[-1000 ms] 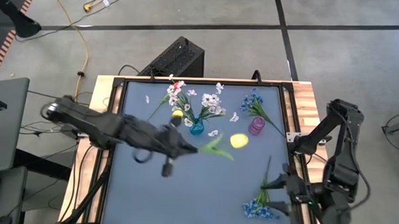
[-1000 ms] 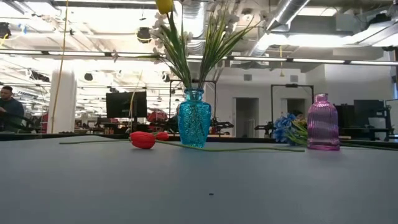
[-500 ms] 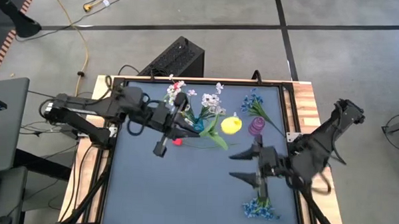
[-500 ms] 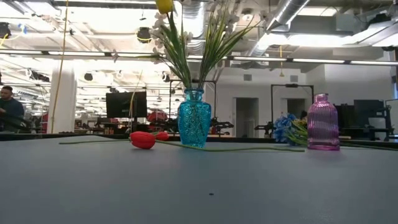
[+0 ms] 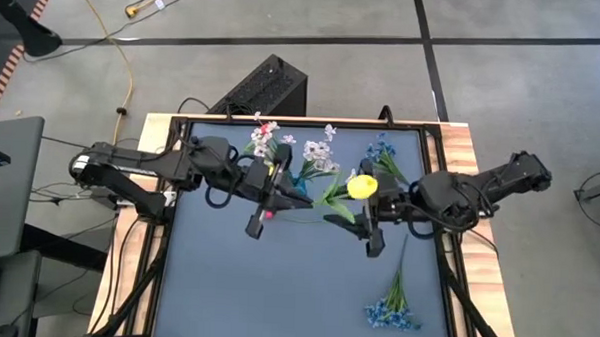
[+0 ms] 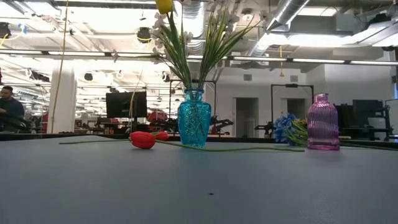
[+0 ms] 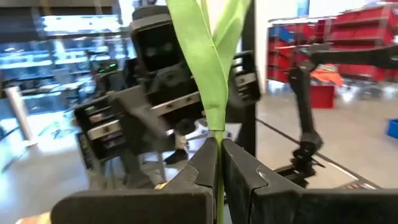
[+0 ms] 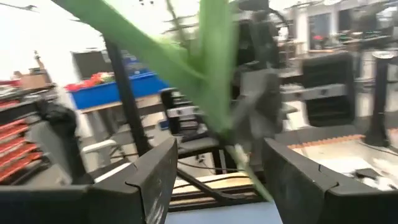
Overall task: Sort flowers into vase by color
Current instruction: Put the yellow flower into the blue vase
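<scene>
The yellow tulip is to be added to the teal vase [image 5: 300, 186], so the robot's right gripper needs to grab the tulip by its stem below the leaves next.
My left gripper [image 5: 285, 196] [image 7: 219, 163] hovers over the table's middle, shut on a yellow tulip whose bud [image 5: 362, 186] points toward the right arm. My right gripper [image 5: 370, 223] [image 8: 217, 180] faces it, open. Its fingers stand on either side of the tulip's leaves [image 8: 208, 74] and stem without touching. The teal vase [image 6: 194, 118] holds white sprays and another yellow bud [image 6: 164, 5]. The purple vase [image 6: 322, 122] has blue blossoms beside it. A red tulip [image 6: 143, 139] and a blue spray [image 5: 390, 307] lie flat on the table. My left gripper pinches the yellow tulip's green stem [image 7: 217, 146] just below the leaves, between its two fingers. The fingers come roughly level from the table's left. The tulip is lifted clear of the table, its leaves and bud reaching out beyond the fingertips toward the right.
The dark mat [image 5: 275, 298] has a raised frame around it. White blossoms [image 5: 221, 146] spread out on the sprays in the teal vase. A black box [image 5: 268, 85] sits on the floor beyond the far edge. The near half of the mat holds only the blue spray.
My left gripper raised the yellow tulip higher over the table's middle. My right arm swung from the near right corner up and leftward until its open fingers reached the tulip's leaves. The blue spray stayed on the table.
</scene>
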Tool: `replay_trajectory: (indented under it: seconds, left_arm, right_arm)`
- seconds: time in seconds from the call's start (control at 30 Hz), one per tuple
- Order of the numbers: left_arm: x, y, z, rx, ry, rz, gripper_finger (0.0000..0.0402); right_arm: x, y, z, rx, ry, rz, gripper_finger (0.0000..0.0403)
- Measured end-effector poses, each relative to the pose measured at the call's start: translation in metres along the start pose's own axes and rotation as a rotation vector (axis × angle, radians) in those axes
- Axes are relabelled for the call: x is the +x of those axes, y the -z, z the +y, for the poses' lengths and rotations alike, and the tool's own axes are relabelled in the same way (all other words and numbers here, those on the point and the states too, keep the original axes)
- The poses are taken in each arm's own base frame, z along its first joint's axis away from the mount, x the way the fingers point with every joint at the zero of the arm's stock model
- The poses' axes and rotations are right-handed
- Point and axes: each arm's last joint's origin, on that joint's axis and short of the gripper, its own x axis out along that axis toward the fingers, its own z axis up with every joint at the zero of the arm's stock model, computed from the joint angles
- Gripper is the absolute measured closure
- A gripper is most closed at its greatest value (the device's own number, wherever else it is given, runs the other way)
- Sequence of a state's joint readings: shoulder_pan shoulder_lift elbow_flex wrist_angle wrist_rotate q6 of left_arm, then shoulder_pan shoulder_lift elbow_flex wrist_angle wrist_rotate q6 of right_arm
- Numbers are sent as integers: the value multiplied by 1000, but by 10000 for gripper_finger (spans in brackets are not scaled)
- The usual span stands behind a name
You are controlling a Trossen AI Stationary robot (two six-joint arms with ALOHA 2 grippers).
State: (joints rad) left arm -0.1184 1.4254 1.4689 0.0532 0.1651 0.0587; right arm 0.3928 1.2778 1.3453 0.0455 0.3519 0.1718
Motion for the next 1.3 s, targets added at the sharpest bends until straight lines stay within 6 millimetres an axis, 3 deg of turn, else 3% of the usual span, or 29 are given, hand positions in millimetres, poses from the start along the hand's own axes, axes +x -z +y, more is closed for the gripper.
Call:
replay_trajectory:
  seconds: [0.17, 0.4, 1.03, 1.17, 1.3]
  left_arm:
    - [0, -1, 2, -45, -79, -9, 401]
    - [0, -1, 0, -70, -139, -5, 401]
    - [0, -1, 0, -92, -253, -3, 401]
    - [0, -1, 0, -91, -259, -4, 401]
    - [0, -1, 0, -91, -281, -3, 401]
  right_arm:
    - [1, 0, -1, -15, -50, 12, 145]
    - [2, -1, -6, -58, 57, -7, 145]
    - [6, -11, -16, -130, 93, -99, 147]
    - [7, -12, -19, -133, 102, -104, 175]
    - [7, -13, -23, -132, 116, -112, 228]
